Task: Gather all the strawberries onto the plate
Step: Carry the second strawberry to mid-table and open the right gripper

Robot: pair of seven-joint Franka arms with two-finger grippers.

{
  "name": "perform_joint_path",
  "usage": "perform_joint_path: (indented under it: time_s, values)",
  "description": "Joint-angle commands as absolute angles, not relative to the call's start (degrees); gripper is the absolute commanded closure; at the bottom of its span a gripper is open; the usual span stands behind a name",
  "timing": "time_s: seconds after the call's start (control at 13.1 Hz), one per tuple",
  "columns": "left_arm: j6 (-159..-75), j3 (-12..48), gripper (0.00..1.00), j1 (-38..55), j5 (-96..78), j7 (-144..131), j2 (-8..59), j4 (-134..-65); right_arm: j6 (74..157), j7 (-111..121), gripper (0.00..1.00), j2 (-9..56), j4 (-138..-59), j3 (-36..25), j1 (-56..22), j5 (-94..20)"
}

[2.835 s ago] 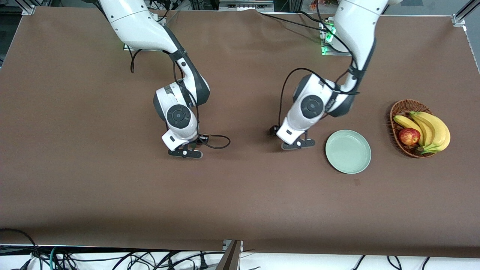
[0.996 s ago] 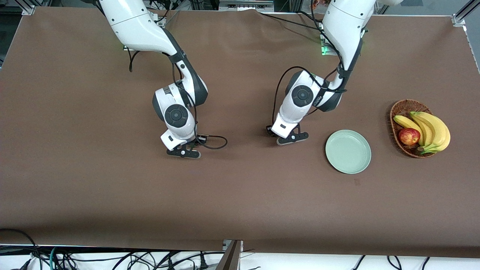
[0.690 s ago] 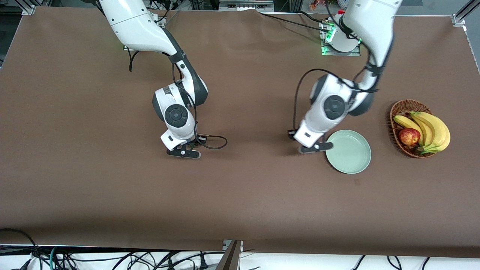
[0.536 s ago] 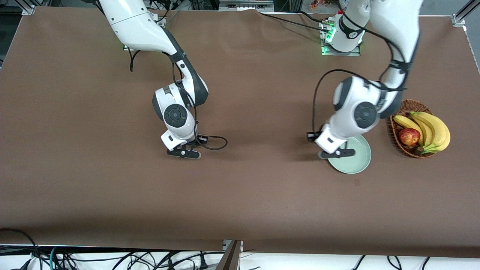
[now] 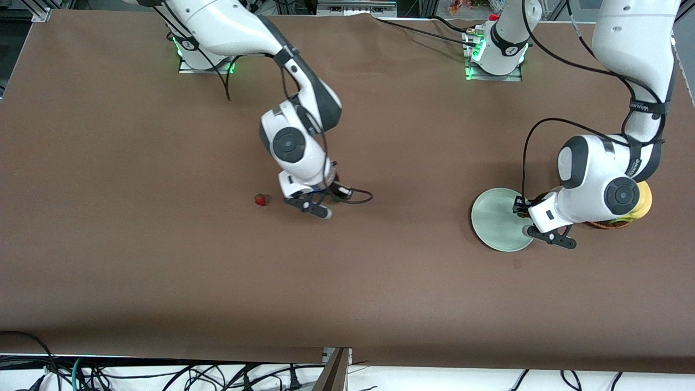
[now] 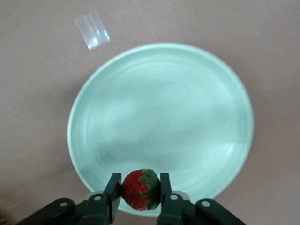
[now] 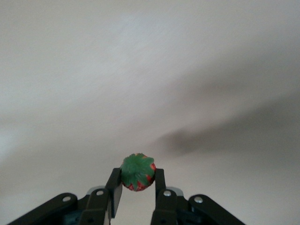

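Note:
The strawberry in the robot's right gripper hangs above the tabletop, apart from its shadow. The right gripper should bring the strawberry about 11 cm across toward mid-table and about 7 cm down before letting it go.
One strawberry (image 5: 261, 200) lies on the brown table, beside my right gripper (image 5: 315, 208). The right gripper (image 7: 137, 180) is shut on a second strawberry (image 7: 137, 172), leafy top showing, a little above the bare table. My left gripper (image 6: 139, 185) is shut on a third strawberry (image 6: 140, 189) and holds it over the rim of the pale mint-green plate (image 6: 159, 112). In the front view the left gripper (image 5: 551, 237) is over the plate's (image 5: 491, 217) edge on the basket's side. The plate holds nothing.
The wicker basket (image 5: 608, 224) with bananas (image 5: 645, 198) stands beside the plate toward the left arm's end, mostly hidden by the left arm. A small tape patch (image 5: 517, 264) lies on the table nearer the front camera than the plate.
The left arm has swung from the table's middle across the plate to its basket-side edge. The right arm has moved toward the left arm's end, uncovering a strawberry on the table.

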State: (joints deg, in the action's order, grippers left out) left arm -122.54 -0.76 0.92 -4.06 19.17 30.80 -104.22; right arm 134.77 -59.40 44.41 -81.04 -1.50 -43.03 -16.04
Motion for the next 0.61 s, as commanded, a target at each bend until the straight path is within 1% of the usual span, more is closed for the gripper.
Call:
perform_joint_path:
  time_s: [0.0, 0.08, 0.15, 0.23, 0.31, 0.38, 0.46, 0.54]
  values:
    - [-123.5, 0.0, 0.06, 0.1, -2.3, 20.4, 32.3, -104.1, 143.9, -70.7, 0.81, 54.3, -72.0, -1.8, -48.8, -17.1]
    - [-123.5, 0.0, 0.00, -0.4, -2.3, 20.4, 32.3, -103.9, 147.9, -73.4, 0.79, 56.6, -70.8, -1.9, -50.2, -17.1]
    - [-123.3, 0.1, 0.00, -0.7, -2.3, 20.4, 32.3, -103.6, 149.7, -74.6, 0.79, 57.8, -69.9, -1.9, -50.7, -17.0]
    - [-123.1, 0.0, 0.00, -0.7, -2.3, 20.4, 32.2, -103.4, 149.8, -74.6, 0.79, 58.0, -69.7, -1.9, -50.7, -17.0]
    - [-123.0, 0.1, 0.00, -0.7, -2.3, 20.4, 32.1, -103.4, 149.9, -74.7, 0.73, 57.9, -69.7, -1.9, -50.7, -17.0]
    - [-122.9, 0.0, 0.00, -0.7, -2.3, 20.3, 32.0, -102.9, 149.9, -74.8, 0.54, 57.9, -69.7, -1.9, -50.7, -17.0]
    - [-122.9, 0.1, 0.00, -0.7, -2.3, 20.3, 31.9, -102.7, 149.9, -74.9, 0.17, 58.0, -69.7, -1.9, -51.1, -17.0]
    - [-122.8, 0.0, 0.00, -0.7, -2.3, 20.0, 31.9, -102.2, 149.6, -75.1, 0.01, 57.8, -69.7, -2.2, -51.1, -16.7]
